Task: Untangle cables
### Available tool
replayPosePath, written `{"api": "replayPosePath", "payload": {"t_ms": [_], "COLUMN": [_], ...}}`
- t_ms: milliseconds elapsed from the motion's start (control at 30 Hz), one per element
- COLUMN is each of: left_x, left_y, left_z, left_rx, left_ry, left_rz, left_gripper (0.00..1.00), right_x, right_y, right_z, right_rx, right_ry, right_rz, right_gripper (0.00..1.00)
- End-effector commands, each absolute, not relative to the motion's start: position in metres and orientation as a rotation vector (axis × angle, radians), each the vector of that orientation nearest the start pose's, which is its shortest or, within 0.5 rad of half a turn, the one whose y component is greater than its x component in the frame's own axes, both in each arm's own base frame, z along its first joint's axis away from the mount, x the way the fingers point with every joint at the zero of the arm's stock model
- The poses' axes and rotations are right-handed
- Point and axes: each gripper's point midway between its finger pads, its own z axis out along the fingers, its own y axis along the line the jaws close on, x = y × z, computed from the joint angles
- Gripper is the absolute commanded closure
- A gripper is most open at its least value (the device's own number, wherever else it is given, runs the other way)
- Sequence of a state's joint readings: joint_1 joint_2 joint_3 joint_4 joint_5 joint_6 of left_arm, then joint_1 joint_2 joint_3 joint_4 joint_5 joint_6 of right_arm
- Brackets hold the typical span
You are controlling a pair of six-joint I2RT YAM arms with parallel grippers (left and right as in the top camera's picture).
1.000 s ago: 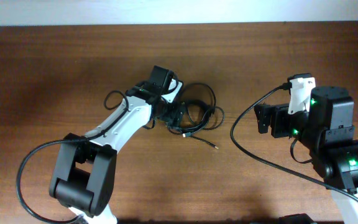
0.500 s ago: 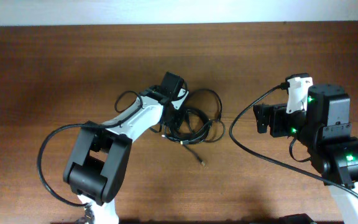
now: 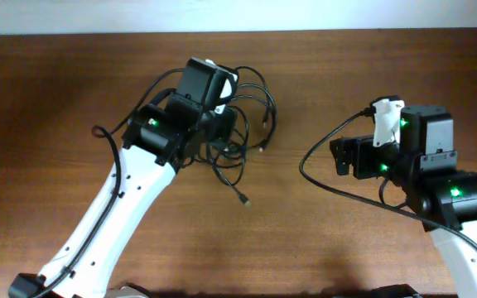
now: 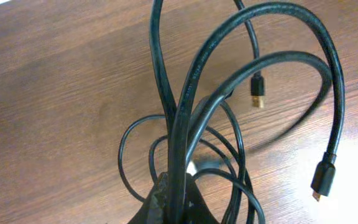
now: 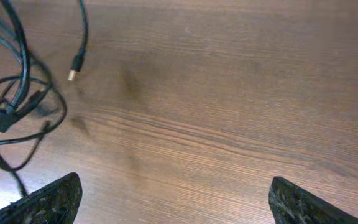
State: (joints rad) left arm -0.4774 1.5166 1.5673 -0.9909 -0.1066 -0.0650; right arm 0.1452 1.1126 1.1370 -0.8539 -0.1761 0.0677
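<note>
I will next grab the loose plug end of one cable with my right gripper. Then I will pull that end to the right and let it go, with the cable still crossing the others in the heap.
The two black cables hang as one tangled bunch from my left gripper, which is shut on them above the middle of the table. In the left wrist view the jaws pinch thick strands that loop away. A gold-tipped plug and a second plug dangle free. One loose end trails toward the table's front. My right gripper stands open and apart on the right. Its fingers frame bare wood, with the cables at its far left.
The brown wooden table runs to a pale wall at the back. A thick black cable of the right arm loops over the table beside that arm. A similar arm cable runs along the left arm.
My left gripper has shut on the cable bunch and lifted it up and toward the back, so loops and plugs now hang. The right arm shifted slightly left and stayed open.
</note>
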Motion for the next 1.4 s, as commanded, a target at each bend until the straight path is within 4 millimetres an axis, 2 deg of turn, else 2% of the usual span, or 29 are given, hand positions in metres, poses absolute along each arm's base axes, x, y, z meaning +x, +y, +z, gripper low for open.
{"api": "replayPosePath", "payload": {"t_ms": [0, 67, 167, 233, 300, 333, 400, 433, 467, 567, 600, 633, 667, 867, 933, 967, 1000, 1033, 1067, 1200, 1300, 1367], "left_x": [0.36, 0.36, 0.36, 0.358, 0.353, 0.351, 0.347, 0.344, 0.343, 0.34, 0.339, 0.339, 0.339, 0.34, 0.343, 0.343, 0.342, 0.34, 0.338, 0.331, 0.332, 0.332], "left_y": [-0.168, -0.168, -0.168, -0.168, -0.166, -0.167, -0.166, -0.164, -0.162, -0.16, -0.16, -0.16, -0.16, -0.157, -0.146, -0.14, -0.136, -0.126, -0.121, -0.104, -0.085, -0.086], "left_z": [0.286, 0.285, 0.285, 0.284, 0.281, 0.283, 0.301, 0.32, 0.329, 0.339, 0.338, 0.338, 0.338, 0.338, 0.34, 0.343, 0.345, 0.351, 0.355, 0.367, 0.366, 0.365], "left_rx": [0.43, 0.43, 0.43, 0.434, 0.444, 0.449, 0.443, 0.435, 0.431, 0.431, 0.432, 0.432, 0.44, 0.431, 0.399, 0.381, 0.37, 0.344, 0.33, 0.269, 0.182, 0.18], "left_ry": [2.377, 2.382, 2.382, 2.39, 2.411, 2.412, 2.386, 2.359, 2.347, 2.336, 2.339, 2.34, 2.339, 2.337, 2.331, 2.324, 2.319, 2.301, 2.29, 2.263, 2.282, 2.29], "left_rz": [-0.122, -0.116, -0.116, -0.116, -0.118, -0.131, -0.143, -0.151, -0.149, -0.148, -0.147, -0.146, -0.143, -0.124, -0.05, -0.012, 0.008, 0.053, 0.075, 0.114, 0.127, 0.101], "left_gripper": [1.0, 1.0, 1.0, 1.0, 1.0, 1.0, 1.0, 1.0, 1.0, 1.0, 1.0, 1.0, 1.0, 0.99, 0.92, 0.91, 0.91, 0.89, 0.88, 0.83, 0.86, 0.89], "right_x": [0.304, 0.299, 0.3, 0.316, 0.334, 0.338, 0.345, 0.347, 0.349, 0.352, 0.352, 0.352, 0.354, 0.36, 0.369, 0.376, 0.379, 0.384, 0.384, 0.37, 0.355, 0.349], "right_y": [0.111, 0.145, 0.198, 0.208, 0.224, 0.227, 0.23, 0.232, 0.232, 0.233, 0.233, 0.232, 0.23, 0.218, 0.199, 0.177, 0.164, 0.128, 0.104, 0.025, 0.004, 0.005], "right_z": [0.255, 0.264, 0.283, 0.287, 0.267, 0.258, 0.25, 0.253, 0.257, 0.261, 0.261, 0.261, 0.261, 0.256, 0.262, 0.27, 0.275, 0.286, 0.291, 0.3, 0.315, 0.323], "right_rx": [-0.3, -0.413, -0.418, -0.446, -0.632, -0.634, -0.635, -0.633, -0.63, -0.622, -0.622, -0.62, -0.612, -0.57, -0.493, -0.412, -0.361, -0.196, -0.1, 0.155, 0.208, 0.215], "right_ry": [2.325, 2.265, 2.178, 2.114, 2.071, 2.089, 2.1, 2.082, 2.065, 2.045, 2.045, 2.046, 2.049, 2.071, 2.065, 2.057, 2.055, 2.058, 2.059, 2.069, 2.03, 2.009], "right_rz": [0.474, 0.541, 0.702, 0.639, 0.527, 0.525, 0.524, 0.526, 0.528, 0.523, 0.522, 0.519, 0.505, 0.417, 0.313, 0.257, 0.249, 0.248, 0.245, 0.212, 0.226, 0.236], "right_gripper": [0.04, 0.05, 0.05, 0.04, 0.06, 0.06, 0.05, 0.05, 0.06, 0.06, 0.21, 0.67, 0.96, 0.96, 0.96, 0.96, 0.96, 0.96, 0.96, 0.96, 0.96, 0.96]}}
